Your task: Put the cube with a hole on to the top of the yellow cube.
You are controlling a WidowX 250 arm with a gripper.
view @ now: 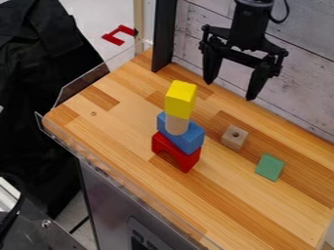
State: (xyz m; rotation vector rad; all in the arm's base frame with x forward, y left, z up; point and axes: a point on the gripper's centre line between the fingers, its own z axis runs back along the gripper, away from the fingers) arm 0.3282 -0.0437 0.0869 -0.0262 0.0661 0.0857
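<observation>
My gripper grabs the wooden cube by its plain sides next, to set it onto the yellow cube.
My gripper hangs at the upper right with its fingers spread apart and nothing between them. Below it on the wooden table lies the small wooden cube with a hole, its hole facing up. The yellow cube tops a stack left of the wooden cube. Under the yellow cube stands a plain wooden cylinder, resting in the curve of a blue block. A red arch block forms the bottom of the stack.
A flat green block lies right of the wooden cube. Behind the table are a whitewashed plank wall and a black upright post. Clear plastic edging borders the table's left side.
</observation>
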